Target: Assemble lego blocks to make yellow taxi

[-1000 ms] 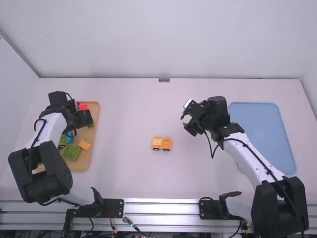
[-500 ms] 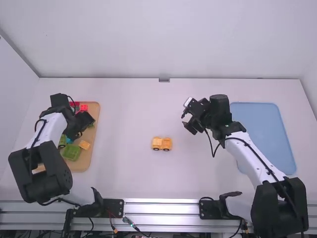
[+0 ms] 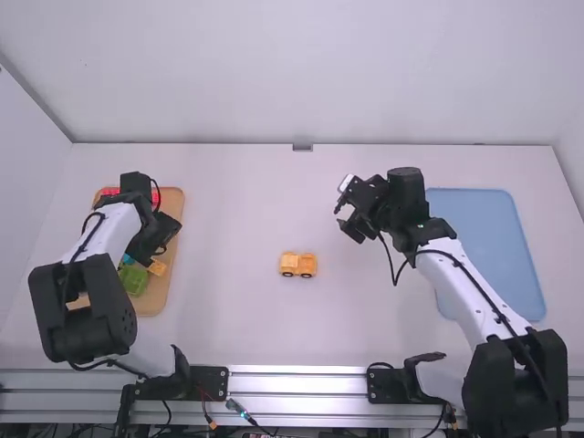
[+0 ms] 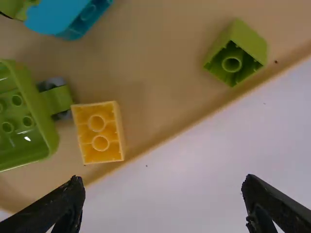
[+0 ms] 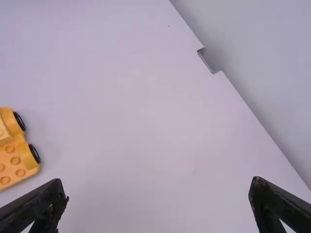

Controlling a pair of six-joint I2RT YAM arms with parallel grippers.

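The yellow block [image 3: 158, 267] is to be added to the yellow car body [image 3: 297, 265], so the robot's left gripper needs to grab it by its long sides next.
My left gripper [image 3: 162, 242] is over the right side of the wooden tray at the left. In the left wrist view the left gripper [image 4: 163, 206] is open with nothing between its fingers, beside a yellow block [image 4: 99, 132] lying with its hollow underside up on the tray. That yellow block [image 3: 158, 267] sits just below the gripper in the high view. Mid-table stands a yellow car body [image 3: 297, 265] on black wheels, a block on top. My right gripper [image 3: 345, 219] hangs open and empty to its upper right; the right wrist view shows the right gripper [image 5: 158, 204] and the car [image 5: 17, 158].
The wooden tray [image 3: 173, 205] also holds a green vehicle piece [image 4: 22, 116], a blue block [image 4: 68, 17], a small green block [image 4: 237, 52] and red blocks [image 3: 110, 192]. A blue tray [image 3: 488, 246] lies at the right, beside the right arm.
The left arm has swung to the right and toward the camera over the wooden tray, uncovering red blocks. The right arm has shifted slightly right and up the picture. The car has stayed put.
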